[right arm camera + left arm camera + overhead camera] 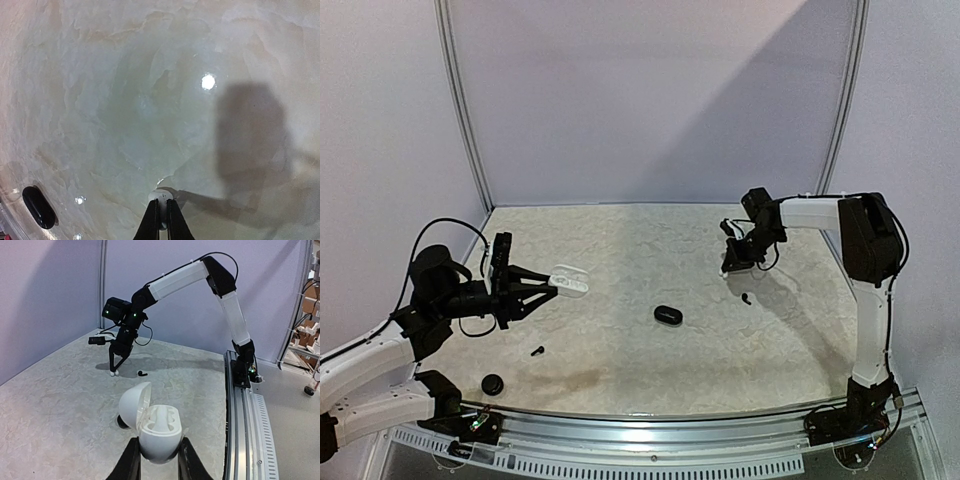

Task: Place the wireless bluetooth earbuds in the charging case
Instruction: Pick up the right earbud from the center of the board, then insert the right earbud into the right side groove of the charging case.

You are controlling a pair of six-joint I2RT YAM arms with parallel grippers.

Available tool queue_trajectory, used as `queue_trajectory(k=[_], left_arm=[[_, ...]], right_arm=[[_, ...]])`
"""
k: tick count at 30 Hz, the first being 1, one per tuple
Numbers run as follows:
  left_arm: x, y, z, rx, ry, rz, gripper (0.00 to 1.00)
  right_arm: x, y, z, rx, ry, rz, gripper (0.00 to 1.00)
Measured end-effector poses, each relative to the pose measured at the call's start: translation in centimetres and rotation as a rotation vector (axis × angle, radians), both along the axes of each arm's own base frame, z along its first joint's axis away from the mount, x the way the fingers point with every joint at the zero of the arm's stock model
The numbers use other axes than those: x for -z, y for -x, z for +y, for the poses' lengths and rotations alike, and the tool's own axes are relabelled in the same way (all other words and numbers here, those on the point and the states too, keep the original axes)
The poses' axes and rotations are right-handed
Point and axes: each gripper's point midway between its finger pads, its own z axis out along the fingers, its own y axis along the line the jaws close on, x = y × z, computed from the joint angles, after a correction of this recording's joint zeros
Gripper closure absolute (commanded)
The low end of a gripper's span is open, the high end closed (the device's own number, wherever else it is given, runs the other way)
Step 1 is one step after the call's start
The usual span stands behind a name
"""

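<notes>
The white earbud would come up with the robot's right gripper if it lifted now, because the fingers pinch the earbud's narrow part (724, 272) (163, 209).
My left gripper (552, 285) is shut on an open white charging case (159, 432) and holds it above the table's left side. Its lid (136, 405) is tipped back and one well already holds a white earbud. My right gripper (162, 212) is shut on a white earbud (161, 196), at or just above the table at the far right (728, 268). A black earbud (747, 298) lies just beside it and also shows in the left wrist view (142, 373). Another black earbud (537, 350) lies near the left front.
A closed black case (667, 315) lies mid-table. A round black case (492, 384) sits at the front left by the rail (650, 418). A glossy black oblong piece (38, 206) shows at the lower left of the right wrist view.
</notes>
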Motion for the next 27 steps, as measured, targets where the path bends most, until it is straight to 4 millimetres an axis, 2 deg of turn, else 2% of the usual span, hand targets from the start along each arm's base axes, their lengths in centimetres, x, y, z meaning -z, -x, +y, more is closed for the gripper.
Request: queue_trajectory(k=[3,6,9,12,15,16,18,20,23,27], left_arm=[[-0.3,0.0,0.0,0.001,0.009,-0.004,1.0],[-0.8,0.3,-0.1,0.017,0.024,-0.015,1.0],[-1.2,0.7,-0.2,0.046,0.036,-0.035,1.0],[-2.0,1.2,-0.4,0.076,0.048,-0.06,1.0],[-3.6,1.7,-0.5,0.11,0.068,-0.111,1.0],[-4.1,1.9,-0.6,0.12,0.075,-0.127,1.0],[-5.2,2.3,-0.7,0.148,0.085,-0.169,1.0],[-6.2,2.8,-0.8,0.179,0.092,-0.214,1.0],[-7.2,3.5,-0.9,0.221,0.094,-0.27,1.0],[-7.9,4.2,-1.1,0.263,0.098,-0.317,1.0]], right_arm=[[-0.3,0.7,0.2,-0.022,0.013,-0.003,1.0],[-2.2,1.7,1.3,-0.068,0.024,-0.038,1.0],[-6.4,2.8,3.9,-0.157,0.01,-0.144,1.0],[-13.2,5.2,8.3,-0.299,-0.042,-0.316,1.0],[-21.2,9.4,13.2,-0.462,-0.133,-0.52,1.0],[-23.2,10.7,14.3,-0.504,-0.162,-0.573,1.0],[-27.7,14.7,17.0,-0.611,-0.233,-0.697,1.0],[-31.2,18.7,19.1,-0.709,-0.3,-0.803,1.0],[-34.9,24.1,21.6,-0.826,-0.381,-0.919,1.0],[-37.6,29.2,24.0,-0.937,-0.44,-1.021,1.0]])
